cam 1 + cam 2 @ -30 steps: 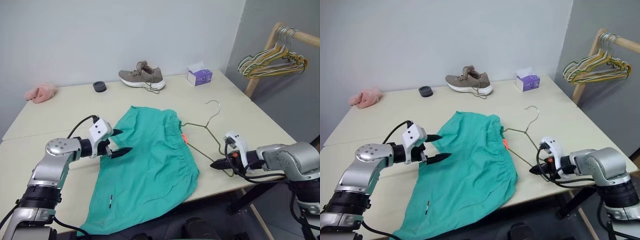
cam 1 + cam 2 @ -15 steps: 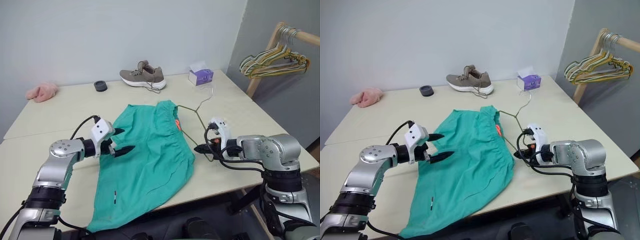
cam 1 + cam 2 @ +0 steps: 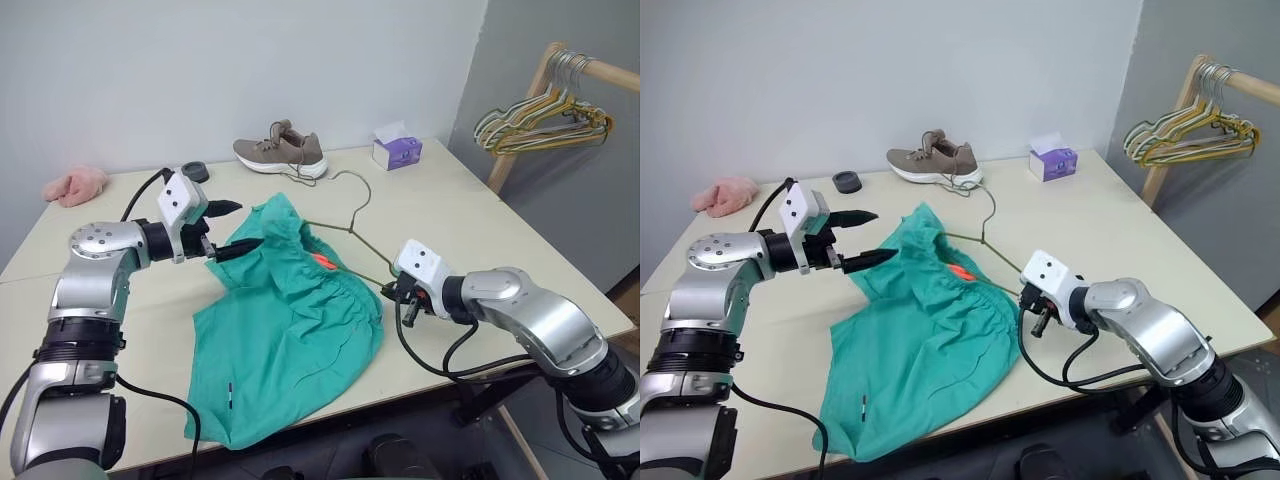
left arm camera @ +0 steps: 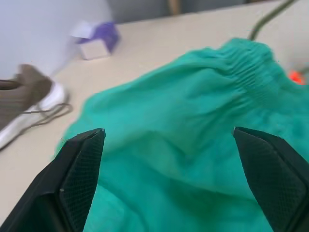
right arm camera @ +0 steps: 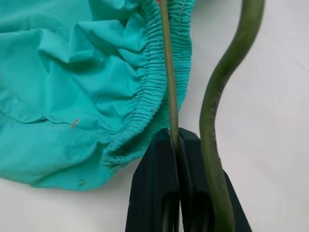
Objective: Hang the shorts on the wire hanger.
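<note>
I will grab the shorts (image 3: 290, 320) next with my left gripper by the bunched waistband end (image 3: 276, 232). It stands raised while the shorts' legs lie slack on the tabletop.
The teal-green shorts (image 3: 290, 320) lie crumpled on the table (image 3: 450, 200), their waistband end bunched and raised. The olive wire hanger (image 3: 352, 228) has one arm pushed in under that raised waistband, and its hook points toward the shoe. My right gripper (image 3: 390, 292) is shut on the hanger's wire beside the waistband; the right wrist view shows its fingers (image 5: 159, 193) pinching the thin wire (image 5: 167, 72). My left gripper (image 3: 248, 226) is open at the raised cloth's left edge, with its lower finger against the cloth. In the left wrist view the shorts (image 4: 193, 145) lie between its fingertips (image 4: 79, 179).
A brown shoe (image 3: 283, 155), a purple tissue box (image 3: 397, 152), a black ring (image 3: 195, 171) and a pink fluffy cloth (image 3: 70, 185) sit along the table's far side. A wooden rack with a bunch of hangers (image 3: 545, 115) stands to the right.
My right gripper swung the hanger left and slid it into the waistband, which bunched up. My left gripper rose, still open, to the lifted cloth. The camera view shifted slightly.
</note>
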Controlling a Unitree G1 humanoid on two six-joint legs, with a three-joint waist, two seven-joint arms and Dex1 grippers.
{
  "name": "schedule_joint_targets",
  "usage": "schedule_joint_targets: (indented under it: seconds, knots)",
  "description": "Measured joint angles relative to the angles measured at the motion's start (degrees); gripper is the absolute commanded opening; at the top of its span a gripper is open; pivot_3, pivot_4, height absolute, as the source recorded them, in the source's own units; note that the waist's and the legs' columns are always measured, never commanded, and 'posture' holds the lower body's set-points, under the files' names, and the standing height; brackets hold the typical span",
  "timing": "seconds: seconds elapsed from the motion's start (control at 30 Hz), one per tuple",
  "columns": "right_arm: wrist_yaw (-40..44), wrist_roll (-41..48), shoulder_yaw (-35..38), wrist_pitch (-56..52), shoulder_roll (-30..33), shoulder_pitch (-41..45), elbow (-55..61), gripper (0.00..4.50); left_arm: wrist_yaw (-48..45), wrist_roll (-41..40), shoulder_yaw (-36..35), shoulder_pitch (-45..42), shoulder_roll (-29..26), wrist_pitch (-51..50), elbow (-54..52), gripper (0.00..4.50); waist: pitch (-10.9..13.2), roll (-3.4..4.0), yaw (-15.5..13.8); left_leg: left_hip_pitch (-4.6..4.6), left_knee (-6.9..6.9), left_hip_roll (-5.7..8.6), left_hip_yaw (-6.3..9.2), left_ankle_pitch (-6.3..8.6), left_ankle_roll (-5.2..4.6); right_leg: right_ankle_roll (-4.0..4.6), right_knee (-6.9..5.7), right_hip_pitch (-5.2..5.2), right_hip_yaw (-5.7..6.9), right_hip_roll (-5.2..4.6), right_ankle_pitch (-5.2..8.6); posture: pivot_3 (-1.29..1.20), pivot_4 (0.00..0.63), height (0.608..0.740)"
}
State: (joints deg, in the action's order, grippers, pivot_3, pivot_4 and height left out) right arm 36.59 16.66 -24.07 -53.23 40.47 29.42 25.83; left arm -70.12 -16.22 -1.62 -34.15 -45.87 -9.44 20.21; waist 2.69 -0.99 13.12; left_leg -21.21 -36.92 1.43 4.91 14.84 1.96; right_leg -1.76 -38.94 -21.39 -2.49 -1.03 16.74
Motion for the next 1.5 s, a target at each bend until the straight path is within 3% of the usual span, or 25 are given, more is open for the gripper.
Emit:
schedule_joint_targets:
  seconds: [0.2, 0.47, 0.57, 0.97, 1.2, 1.3, 1.5]
  knots:
    - [3.49, -7.11, -4.24, 10.24, 2.77, -0.34, 0.01, 0.00, -5.36, 3.99, 4.82, -0.82, -0.12, 5.52, 2.75, 4.47, 0.00, -0.01, -0.26, 0.00, -0.06, 0.00, 0.01, 0.00, 0.00, 0.00, 0.03, 0.02, 0.00, -0.01, 0.00, -0.26, 0.000, 0.740]
    - [7.03, -11.91, -4.30, 16.13, 2.85, -0.63, -0.31, 0.00, -8.09, 6.24, 8.50, 0.75, 1.36, 8.81, 3.18, 4.47, 0.00, -0.01, -0.08, 0.00, -0.05, 0.00, 0.02, 0.00, 0.00, 0.00, 0.01, 0.01, -0.02, -0.01, 0.00, -0.27, 0.000, 0.740]
    - [8.23, -13.56, -4.26, 17.56, 2.86, -0.55, -0.82, 0.00, -8.02, 6.30, 8.57, 1.04, 2.12, 8.77, 3.26, 3.86, 0.00, -0.01, -0.11, 0.00, -0.07, 0.00, 0.04, 0.00, 0.00, 0.00, 0.00, 0.03, 0.00, -0.01, 0.00, -0.27, 0.000, 0.740]
    - [10.89, -21.26, -4.12, 25.02, 3.23, -0.60, -2.22, 0.00, -9.83, 5.59, 8.53, 3.17, 2.59, 6.17, 1.52, 0.04, 0.00, -0.01, 0.04, 0.01, -0.08, 0.00, 0.03, 0.00, 0.00, 0.00, -0.02, 0.04, 0.00, -0.01, 0.00, -0.27, 0.000, 0.740]
    - [13.11, -22.53, -2.50, 32.42, 4.26, -2.04, -5.19, 0.00, -10.59, 5.54, 8.59, 4.10, 2.76, 5.93, -0.55, 0.02, 0.00, -0.01, 0.06, 0.04, -0.08, 0.00, 0.03, 0.00, 0.00, 0.00, -0.03, 0.07, -0.01, -0.01, 0.00, -0.27, 0.000, 0.740]
    - [15.04, -21.88, -0.34, 35.49, 6.23, -3.91, -6.20, 0.79, -10.49, 4.99, 8.64, 4.13, 3.47, 4.72, -1.33, 0.00, -0.01, -0.02, -0.06, 0.04, -0.09, 0.01, 0.02, 0.00, 0.00, 0.00, -0.02, 0.09, 0.00, -0.02, 0.00, -0.26, 0.000, 0.740]
    - [16.59, -20.42, 7.56, 35.34, 12.58, -10.97, -12.02, 2.85, -8.55, 4.55, 6.85, 5.44, 2.84, 1.09, -1.21, 0.00, -0.01, -0.03, -0.39, 0.11, -0.08, 0.00, 0.03, 0.00, -0.01, 0.00, -0.03, 0.14, 0.02, 0.00, 0.00, -0.26, 0.000, 0.740]
